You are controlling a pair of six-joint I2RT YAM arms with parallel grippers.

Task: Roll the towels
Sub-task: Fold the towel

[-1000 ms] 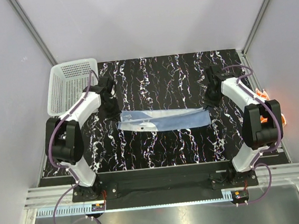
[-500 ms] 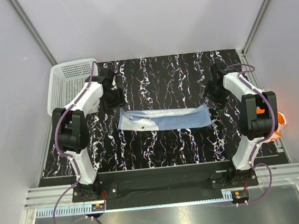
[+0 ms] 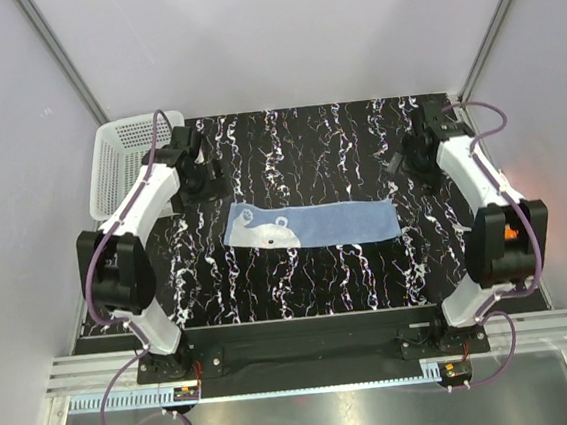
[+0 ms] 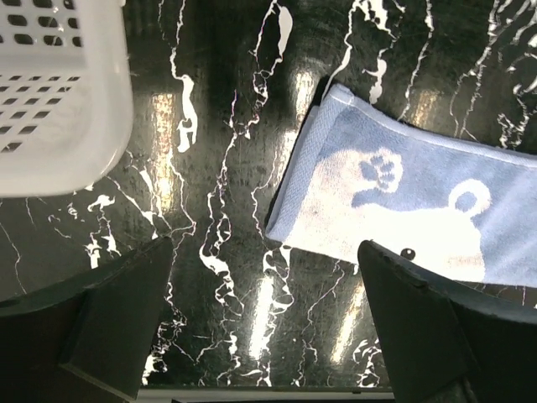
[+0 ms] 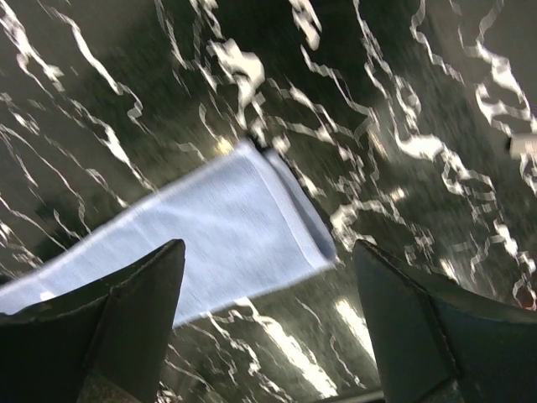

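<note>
Next, my right gripper grabs the light blue towel [image 3: 310, 225] by its plain end's near corner [image 3: 397, 235], layers together, to fold the towel toward the bear.
A light blue towel [image 3: 310, 225] lies folded into a long flat strip across the middle of the black marbled table [image 3: 310, 280]. Its left end [image 4: 403, 201] shows a white bear and paw print. My left gripper [image 3: 203, 183] hovers open just beyond that end, nothing between its fingers [image 4: 264, 248]. My right gripper [image 3: 409, 160] hangs open above and behind the plain right end [image 5: 210, 227], also empty [image 5: 268, 243]. A small orange patch [image 3: 512, 234] shows behind the right arm at the table's right edge; I cannot tell what it is.
A white perforated basket [image 3: 123, 163] stands at the back left corner, close beside my left arm, and its wall [image 4: 50, 84] fills the left wrist view's upper left. Metal frame posts and pale walls enclose the table.
Both grippers opened and let go of the towel's ends, then drew back toward the far side. The towel settled flat, its bear print now showing.
</note>
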